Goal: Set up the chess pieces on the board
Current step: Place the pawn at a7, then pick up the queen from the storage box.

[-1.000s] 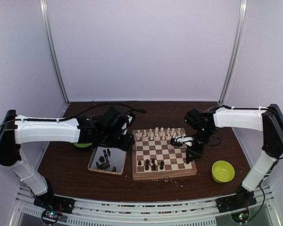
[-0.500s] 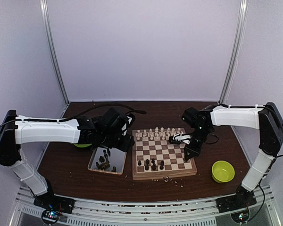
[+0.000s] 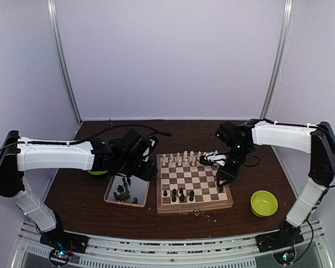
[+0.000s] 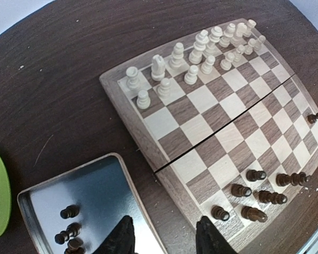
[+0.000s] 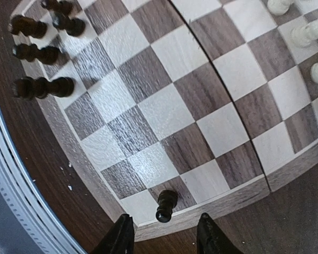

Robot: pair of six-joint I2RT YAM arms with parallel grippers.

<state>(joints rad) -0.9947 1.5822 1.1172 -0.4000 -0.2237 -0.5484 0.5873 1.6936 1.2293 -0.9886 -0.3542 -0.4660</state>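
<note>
My left gripper grabs a dark chess piece from the silver tray by its head end next, leaving its base free to stand on the board [image 3: 194, 180].
The board [image 3: 194, 180] lies mid-table with pale chessmen [image 3: 187, 158] along its far rows and a few dark chess pieces [image 3: 178, 195] near its front edge. My right gripper [image 5: 164, 239] hangs open over the board's right edge. One dark piece [image 5: 167, 205] stands free on a dark edge square just beyond its fingertips. More dark pieces [image 4: 69, 230] lie in the silver tray [image 4: 90, 196] left of the board. Over the tray's rim and the board's border, my left gripper [image 4: 164, 241] is open with nothing between its fingers.
A green bowl [image 3: 264, 202] sits on the table right of the board. Another green dish [image 3: 96, 172] shows partly under my left arm. Small pale crumbs [image 3: 204, 214] dot the table in front of the board.
My right gripper has opened and drawn back a little, leaving a dark piece standing on the board's right edge square. The left arm has barely moved.
</note>
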